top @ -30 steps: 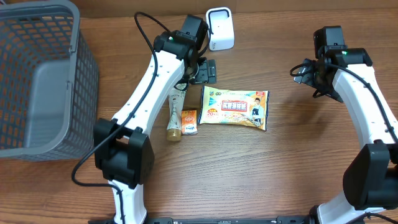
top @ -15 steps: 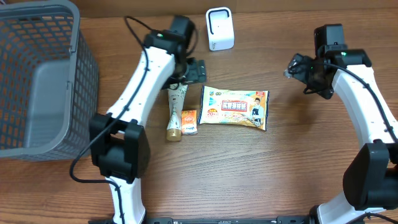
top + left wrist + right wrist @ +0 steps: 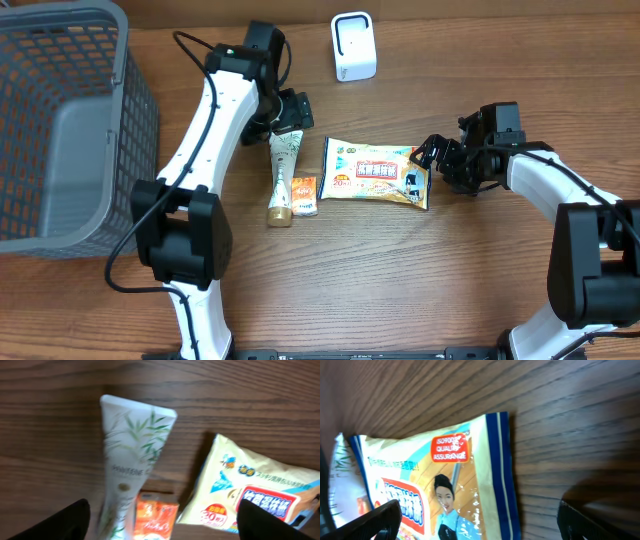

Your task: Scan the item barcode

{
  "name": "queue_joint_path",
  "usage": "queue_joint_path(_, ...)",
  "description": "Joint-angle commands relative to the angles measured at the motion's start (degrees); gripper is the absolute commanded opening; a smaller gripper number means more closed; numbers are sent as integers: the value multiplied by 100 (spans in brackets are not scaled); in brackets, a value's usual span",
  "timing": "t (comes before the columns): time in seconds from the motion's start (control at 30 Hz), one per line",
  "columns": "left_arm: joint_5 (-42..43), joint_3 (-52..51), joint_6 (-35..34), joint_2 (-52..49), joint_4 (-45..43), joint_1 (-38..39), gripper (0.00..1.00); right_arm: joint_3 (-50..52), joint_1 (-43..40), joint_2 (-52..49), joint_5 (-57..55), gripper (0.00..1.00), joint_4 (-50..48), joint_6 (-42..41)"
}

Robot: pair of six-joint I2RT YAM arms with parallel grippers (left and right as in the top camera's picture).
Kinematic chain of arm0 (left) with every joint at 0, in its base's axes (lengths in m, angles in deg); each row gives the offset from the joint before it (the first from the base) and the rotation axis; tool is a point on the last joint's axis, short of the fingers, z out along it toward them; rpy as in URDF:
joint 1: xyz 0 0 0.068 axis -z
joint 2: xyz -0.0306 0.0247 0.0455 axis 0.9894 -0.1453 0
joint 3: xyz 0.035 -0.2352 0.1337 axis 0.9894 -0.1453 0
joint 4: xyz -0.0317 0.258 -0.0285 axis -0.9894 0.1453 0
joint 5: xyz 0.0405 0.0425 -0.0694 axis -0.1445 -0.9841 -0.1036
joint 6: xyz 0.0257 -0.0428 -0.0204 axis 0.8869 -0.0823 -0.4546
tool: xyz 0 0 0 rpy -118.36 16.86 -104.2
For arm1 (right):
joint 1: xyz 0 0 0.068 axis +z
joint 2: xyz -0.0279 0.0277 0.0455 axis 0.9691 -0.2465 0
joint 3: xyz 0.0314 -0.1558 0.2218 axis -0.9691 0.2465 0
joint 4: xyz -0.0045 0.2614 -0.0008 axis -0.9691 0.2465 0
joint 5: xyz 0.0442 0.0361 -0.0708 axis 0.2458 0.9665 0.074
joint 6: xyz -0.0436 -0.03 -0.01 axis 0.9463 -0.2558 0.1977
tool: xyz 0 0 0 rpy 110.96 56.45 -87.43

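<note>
I should grab the yellow wipes packet by its blue-edged end (image 3: pixel 425 184) (image 3: pixel 499 481) next with my right gripper, and then I can turn it over to show its barcode.
Three items lie mid-table: a white leaf-print tube (image 3: pixel 282 172), a small orange box (image 3: pixel 303 195) and a yellow wipes packet (image 3: pixel 378 172). No barcode shows on their upturned faces. The white scanner (image 3: pixel 353 46) stands at the back. My left gripper (image 3: pixel 292 110) hovers open over the tube's flat end; its view has the tube (image 3: pixel 127 455), the box (image 3: pixel 156 517) and the packet (image 3: pixel 255 495) between dark fingers (image 3: pixel 55 522). At the packet's right end my right gripper (image 3: pixel 437 160) is open, straddling the blue edge of the packet (image 3: pixel 445 475) without touching it.
A large grey plastic basket (image 3: pixel 60 130) fills the left side of the wooden table. The scanner stands near the table's back edge, behind the items. The left arm stretches from the front edge up past the tube.
The left gripper has swung left from beside the scanner to above the tube's end. The right gripper has come down and left from the back right to the packet's right edge.
</note>
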Motion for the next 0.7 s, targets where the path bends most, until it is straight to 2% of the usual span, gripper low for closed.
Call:
queue_joint_path(0.0, 446, -31, -125, -428, -173, 201, 70, 264, 28, 2, 256, 99, -55, -297)
queue_joint_path(0.07, 741, -31, -125, -649, -354, 310, 54, 348, 61, -35, 256, 96, -94, -444)
queue_joint_path(0.1, 859, -31, -125, -741, -433, 367, 42, 385, 90, -74, 256, 96, -131, -501)
queue_joint_path(0.2, 1051, -31, -122, -1010, -612, 573, 28, 457, 214, -240, 264, 91, -186, -905)
queue_joint_path(0.43, 905, -31, -468, -1495, -680, 848, 25, 498, 575, -717, 385, 89, -468, -1572)
queue_joint_path(0.57, 894, -31, -470, -1648, -673, 857, 19, 498, 673, -785, 551, 78, -595, -1587)
queue_joint_path(0.63, 866, -31, -492, -1705, -671, 855, 17, 498, 713, -785, 551, 69, -603, -1587)
queue_joint_path(0.67, 782, -31, -575, -1735, -658, 857, 17, 498, 734, -785, 546, 61, -616, -1585)
